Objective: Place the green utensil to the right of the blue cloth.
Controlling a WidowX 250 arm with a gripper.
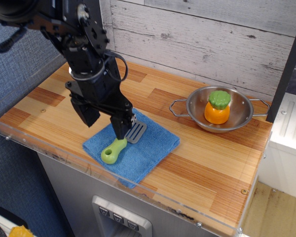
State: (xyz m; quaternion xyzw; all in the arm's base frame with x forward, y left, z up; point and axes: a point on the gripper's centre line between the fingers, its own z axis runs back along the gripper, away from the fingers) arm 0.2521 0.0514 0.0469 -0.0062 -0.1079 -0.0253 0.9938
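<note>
My gripper needs to grab the green utensil by its lime-green handle point(117, 146) next. Then it can put the utensil down beside the blue cloth point(148, 150).
The green utensil point(114, 150), a toy spatula with a lime-green handle and a grey slotted blade, lies on the blue cloth point(148, 150) at the front middle of the wooden counter. My black gripper point(104, 124) hangs low over the cloth's left part with its two fingers spread apart. One finger point(121, 127) stands over the spatula's neck and hides part of the blade. The other finger point(89, 114) is to the left, over the cloth's edge. The fingers hold nothing.
A metal colander point(221, 109) holding an orange toy with a green top point(217, 106) stands at the right back. A clear plastic rim point(138, 190) runs along the counter's front edge. A wooden plank wall point(212, 39) is behind.
</note>
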